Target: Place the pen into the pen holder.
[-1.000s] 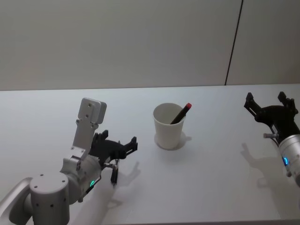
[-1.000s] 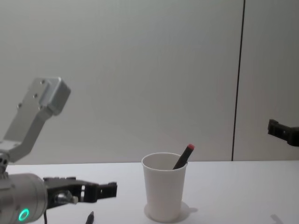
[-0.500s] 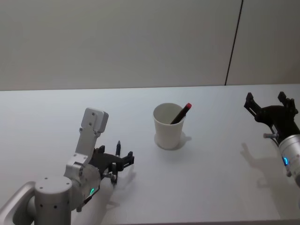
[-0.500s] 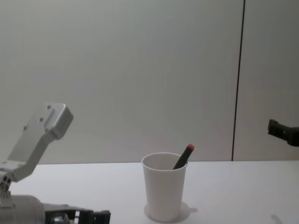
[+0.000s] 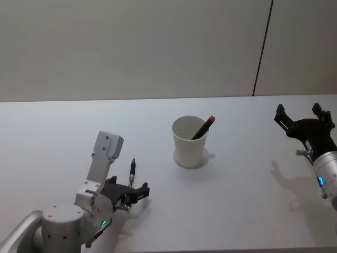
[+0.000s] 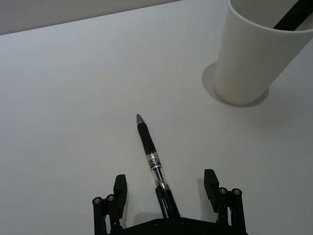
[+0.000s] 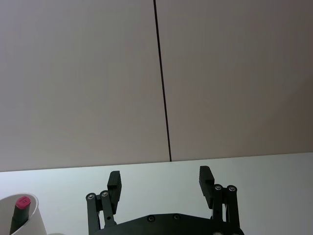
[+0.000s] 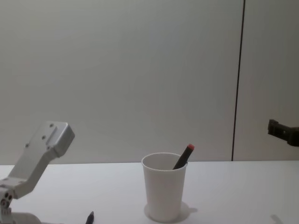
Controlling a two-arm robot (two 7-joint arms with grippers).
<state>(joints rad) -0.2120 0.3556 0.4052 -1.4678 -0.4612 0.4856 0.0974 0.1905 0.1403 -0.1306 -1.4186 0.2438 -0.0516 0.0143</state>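
My left gripper will grab the pen by its rear end (image 6: pixel 168 203) next. That keeps the pen's tip and grip (image 6: pixel 145 133) free for my right gripper to take hold of.
A black pen (image 6: pixel 151 157) with a clear barrel lies flat on the white table (image 5: pixel 237 184), left of the pen holder; it also shows as pen (image 5: pixel 132 168) and pen (image 8: pixel 89 217). My left gripper (image 6: pixel 165 177) is open and low over the table, its fingers on either side of the pen's rear end, apart from it; the same left gripper (image 5: pixel 134 190) sits near the front. The pen holder, a white paper cup (image 5: pixel 189 142), stands upright at the middle, also seen as cup (image 8: pixel 163 189) and cup (image 6: pixel 254 63). My right gripper (image 5: pixel 298 110) hangs open at the far right.
A second dark pen with a red cap (image 5: pixel 206 125) leans inside the cup, seen too as red-capped pen (image 8: pixel 185 155) and red-capped pen (image 7: pixel 21 204). A grey wall (image 5: pixel 158 47) runs behind the table's far edge.
My left arm has lowered and drawn back toward me, bringing the open gripper down around the pen's rear end. The pen, the cup and the right arm have stayed put.
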